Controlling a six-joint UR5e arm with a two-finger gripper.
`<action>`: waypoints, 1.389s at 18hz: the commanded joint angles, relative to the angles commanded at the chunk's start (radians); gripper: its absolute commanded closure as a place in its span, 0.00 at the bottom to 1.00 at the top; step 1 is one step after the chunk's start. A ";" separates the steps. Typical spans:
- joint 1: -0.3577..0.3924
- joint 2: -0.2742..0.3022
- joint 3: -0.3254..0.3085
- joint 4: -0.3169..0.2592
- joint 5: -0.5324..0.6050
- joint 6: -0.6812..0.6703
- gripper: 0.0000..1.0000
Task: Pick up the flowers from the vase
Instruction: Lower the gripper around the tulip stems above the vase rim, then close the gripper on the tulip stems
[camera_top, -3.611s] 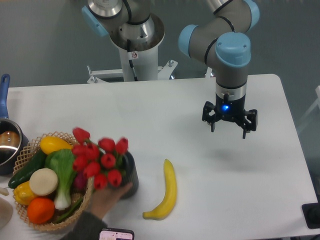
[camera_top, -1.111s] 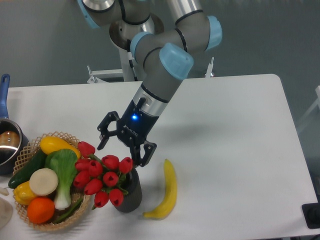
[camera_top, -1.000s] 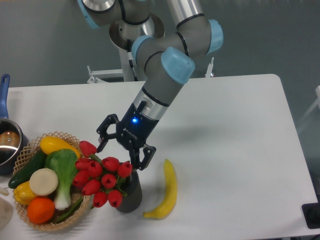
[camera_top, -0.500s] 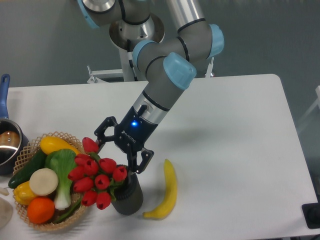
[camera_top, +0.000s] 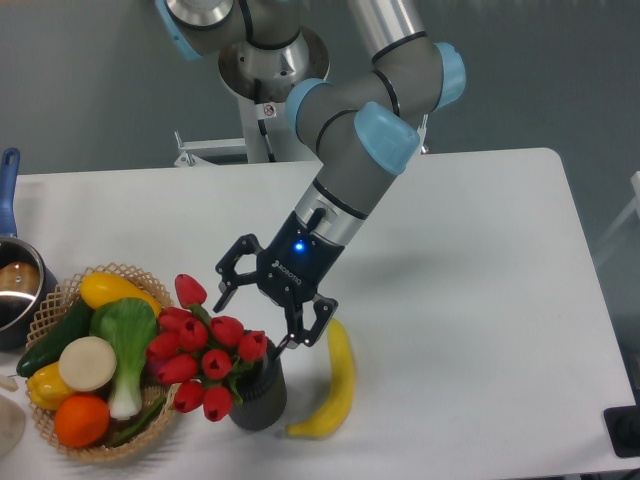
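Note:
The robot's gripper will next get the flowers (camera_top: 205, 350) out of the dark vase (camera_top: 260, 395), so it will grab them by their green stems.
The flowers (camera_top: 205, 350), a bunch of red tulip buds with green stems, stand in the dark ribbed vase (camera_top: 260, 395) at the table's front left and lean left toward the basket. My gripper (camera_top: 270, 312) is open, tilted down and to the left. It hovers just above and behind the bunch, its fingers apart on either side of the bunch's upper right. One fingertip (camera_top: 296, 342) is close to the vase's mouth. It holds nothing.
A yellow banana (camera_top: 332, 385) lies just right of the vase. A wicker basket (camera_top: 60, 300) of vegetables and fruit sits directly left of the flowers. A blue-handled metal pot (camera_top: 14, 280) is at the far left edge. The arm's base stands behind the table.
My gripper came from the right side of the table down to the flowers, and in the last half second shifted a little right. The hand that placed the vase is gone. The bunch shifted slightly.

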 joint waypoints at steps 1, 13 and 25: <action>-0.002 -0.009 0.012 0.000 -0.002 -0.002 0.00; -0.020 -0.034 0.017 -0.002 -0.044 -0.015 1.00; 0.012 0.078 0.028 -0.002 -0.046 -0.164 1.00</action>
